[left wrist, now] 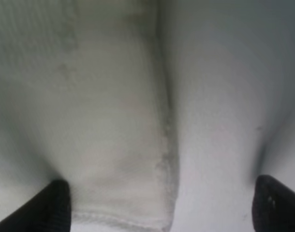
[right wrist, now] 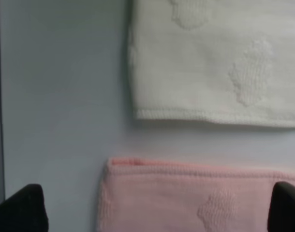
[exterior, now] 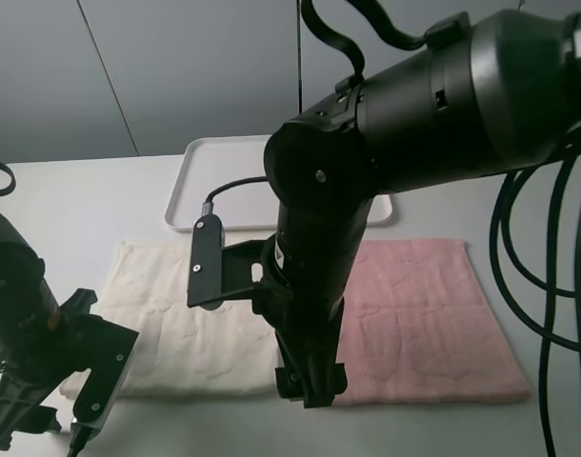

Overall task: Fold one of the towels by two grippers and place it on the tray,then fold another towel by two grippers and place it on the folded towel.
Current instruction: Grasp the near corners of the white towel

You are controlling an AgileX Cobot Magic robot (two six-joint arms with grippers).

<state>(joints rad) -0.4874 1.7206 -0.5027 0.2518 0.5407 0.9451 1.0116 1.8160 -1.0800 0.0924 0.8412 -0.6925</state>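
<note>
Next, the right gripper takes the cream towel [exterior: 186,324] by its front corner [exterior: 274,388], where the towel's edge stands open, to fold the cream towel.
A cream towel [exterior: 186,324] lies flat on the left of the table and a pink towel [exterior: 424,314] lies flat to its right, a narrow gap between them. The white tray [exterior: 224,181] stands behind them with nothing in it. My left gripper [exterior: 76,424] is open over the cream towel's front left corner [left wrist: 113,145], one fingertip [left wrist: 55,203] over the towel and the other over bare table. My right gripper [exterior: 310,386] reaches across the middle and is open above the gap, with the cream towel's corner [right wrist: 215,63] and the pink towel's corner [right wrist: 186,193] below it.
The bulky right arm [exterior: 405,124] hangs over the middle and hides part of both towels and the tray's right side. Black cables [exterior: 557,267] hang at the right. A grey wall stands behind the table.
</note>
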